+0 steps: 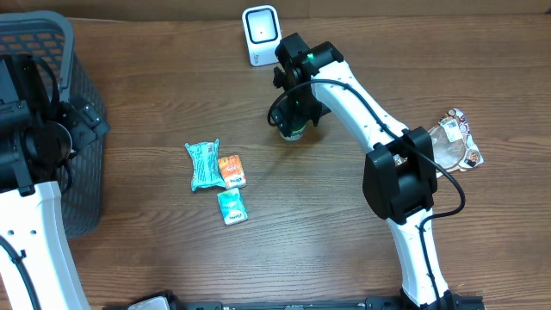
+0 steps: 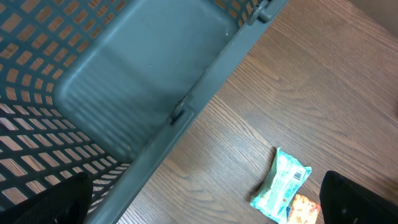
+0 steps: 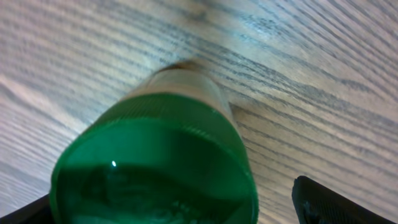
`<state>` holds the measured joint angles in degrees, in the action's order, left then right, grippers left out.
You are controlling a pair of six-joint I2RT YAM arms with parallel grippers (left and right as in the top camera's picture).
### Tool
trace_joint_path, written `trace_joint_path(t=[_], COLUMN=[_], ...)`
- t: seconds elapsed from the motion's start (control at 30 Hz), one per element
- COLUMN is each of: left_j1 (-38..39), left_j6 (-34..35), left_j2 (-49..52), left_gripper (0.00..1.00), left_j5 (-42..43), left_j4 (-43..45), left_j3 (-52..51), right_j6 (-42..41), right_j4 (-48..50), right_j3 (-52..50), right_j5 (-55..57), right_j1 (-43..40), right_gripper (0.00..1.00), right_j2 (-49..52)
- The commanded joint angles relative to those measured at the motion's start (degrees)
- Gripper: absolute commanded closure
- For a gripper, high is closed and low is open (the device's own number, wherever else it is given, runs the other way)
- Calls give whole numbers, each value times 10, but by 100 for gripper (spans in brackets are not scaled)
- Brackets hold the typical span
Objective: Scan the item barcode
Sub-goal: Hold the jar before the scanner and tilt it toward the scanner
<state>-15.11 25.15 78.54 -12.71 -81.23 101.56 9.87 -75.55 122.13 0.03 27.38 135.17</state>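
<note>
The jar's body needs to stay uncovered to face the barcode scanner [image 1: 261, 34]. My right gripper should next grab the jar by its green lid [image 1: 293, 131] from above.
A jar with a green lid [image 1: 293, 131] stands upright on the table, just in front of the white barcode scanner [image 1: 261, 34]. My right gripper [image 1: 294, 114] hovers over the jar. In the right wrist view the green lid [image 3: 155, 168] fills the space between the fingers [image 3: 336, 202], with a gap of bare table on the right side, so the right gripper [image 3: 180, 208] is open and not gripping. No barcode shows on the jar. My left gripper [image 2: 202, 205] is open over the basket's edge and holds nothing.
A dark grey basket [image 1: 82, 77] stands at the left edge, its rim [image 2: 186, 106] under my left wrist. A teal packet [image 1: 203, 164], an orange packet [image 1: 232, 171] and a small teal packet [image 1: 232, 207] lie mid-table. A clear plastic bag [image 1: 456, 142] lies at the right.
</note>
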Motion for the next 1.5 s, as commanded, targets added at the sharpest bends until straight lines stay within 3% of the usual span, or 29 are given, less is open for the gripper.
trace_joint_path(t=[0.0,0.13,0.83,1.47], left_j1=[-2,-2,-2,-2], left_j6=[2,2,2,2], left_j2=[1,1,1,1], left_gripper=[1,1,0,0], left_j5=[-8,-8,-8,-8], left_j4=[0,0,1,0], left_j3=[8,8,8,8], right_j6=[74,80,112,110], right_j4=[1,14,54,59], right_j3=[-2,-2,-22,-28], right_j5=[3,-12,-61,-62], right_j1=[-1,-6,-9,-14], right_gripper=[2,6,11,35], right_j2=[-7,-7,-6,-6])
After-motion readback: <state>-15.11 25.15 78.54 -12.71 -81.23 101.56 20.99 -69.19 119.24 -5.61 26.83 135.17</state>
